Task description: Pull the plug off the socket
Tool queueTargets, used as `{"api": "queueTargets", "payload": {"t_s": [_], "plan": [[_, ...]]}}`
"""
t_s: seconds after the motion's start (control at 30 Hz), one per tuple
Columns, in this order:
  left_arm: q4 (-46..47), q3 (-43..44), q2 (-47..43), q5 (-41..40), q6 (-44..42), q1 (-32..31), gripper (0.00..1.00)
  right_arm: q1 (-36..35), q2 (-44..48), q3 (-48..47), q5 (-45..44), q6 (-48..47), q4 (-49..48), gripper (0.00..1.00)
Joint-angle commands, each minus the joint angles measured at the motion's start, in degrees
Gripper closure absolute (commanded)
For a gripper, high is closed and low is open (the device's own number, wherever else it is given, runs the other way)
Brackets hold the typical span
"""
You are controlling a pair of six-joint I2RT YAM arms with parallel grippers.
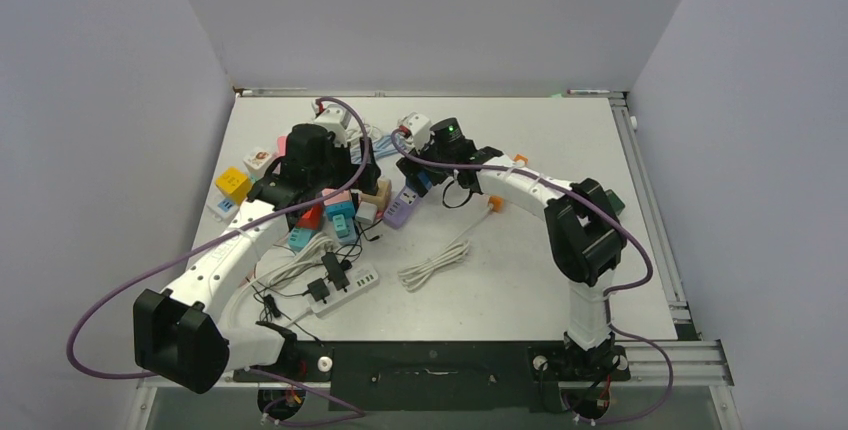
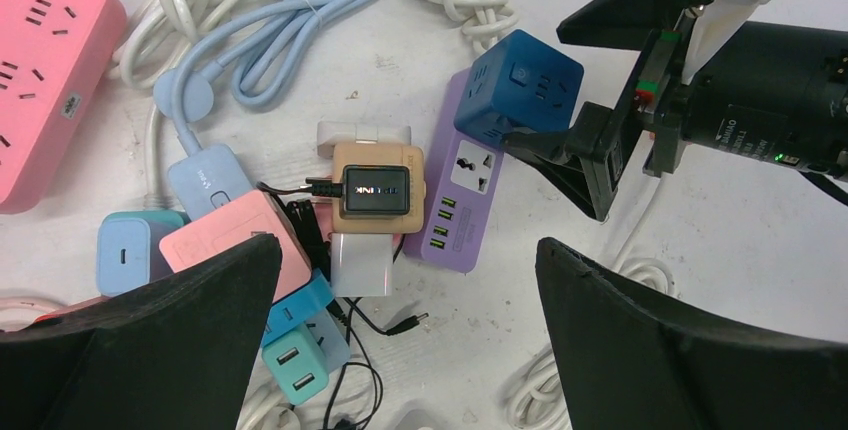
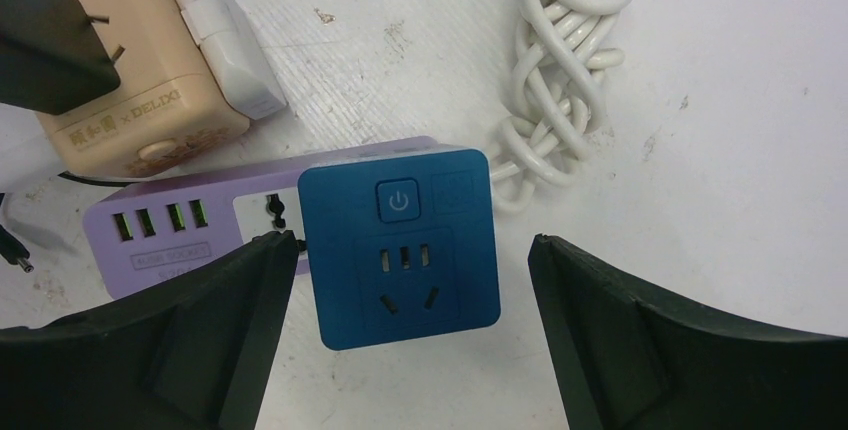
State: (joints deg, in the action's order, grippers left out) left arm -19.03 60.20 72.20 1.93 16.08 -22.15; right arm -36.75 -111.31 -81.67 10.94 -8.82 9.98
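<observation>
I will next grab the dark blue cube socket [image 3: 400, 250] across its opposite sides with my right gripper, then pull it off the purple power strip.
A dark blue cube socket [image 3: 400, 250] is plugged into the end of a purple power strip [image 3: 190, 225]. My right gripper [image 3: 412, 250] is open, with a finger on each side of the blue cube and not touching it. The cube also shows in the left wrist view [image 2: 525, 85]. Next to the strip stands a beige cube socket [image 2: 378, 190] with a black adapter on top and white plugs [image 2: 362, 262] in its sides. My left gripper [image 2: 408, 280] is open and empty just above this pile. From above, both grippers [image 1: 340, 185] [image 1: 425, 182] hover at the pile.
A pink power strip [image 2: 45, 70], a light blue cable [image 2: 290, 25], pink and teal chargers [image 2: 295, 365] and a loose black jack lead crowd the pile. A coiled white cable [image 3: 555, 70] lies beside the blue cube. A white power strip [image 1: 345, 288] lies near the front.
</observation>
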Motion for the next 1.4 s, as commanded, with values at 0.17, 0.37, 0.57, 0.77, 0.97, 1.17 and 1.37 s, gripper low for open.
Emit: {"api": "queueTargets", "payload": {"t_s": [0.17,0.37,0.57,0.77,0.97,1.17,1.37], "plan": [[3.0,0.1,-1.4,-0.2,0.3,0.5,0.04,-1.3,-3.1,-4.8,0.1,-4.4,1.9,0.09],[3.0,0.1,-1.2,0.5,0.4,0.5,0.04,-1.5,-5.2,-7.2,0.2,-4.6,2.3,0.06],[3.2,0.1,-0.9,1.9,0.4,0.5,0.04,-1.5,-5.1,-6.7,-0.4,-5.2,1.8,0.40],[4.0,-0.1,-1.0,4.9,0.4,0.5,0.04,-1.5,0.2,-0.8,-1.6,-4.6,-1.7,0.84],[5.5,-0.4,0.0,10.1,1.7,0.4,0.04,-1.5,10.2,9.8,-2.6,-0.9,-7.8,0.95],[7.8,-1.2,2.3,17.2,4.6,-1.3,0.04,-1.4,19.6,19.1,-4.1,3.3,-12.9,0.95],[9.1,-1.1,7.6,23.3,7.7,-4.2,0.03,-1.2,25.7,26.5,-4.4,6.5,-17.5,0.95]]}}
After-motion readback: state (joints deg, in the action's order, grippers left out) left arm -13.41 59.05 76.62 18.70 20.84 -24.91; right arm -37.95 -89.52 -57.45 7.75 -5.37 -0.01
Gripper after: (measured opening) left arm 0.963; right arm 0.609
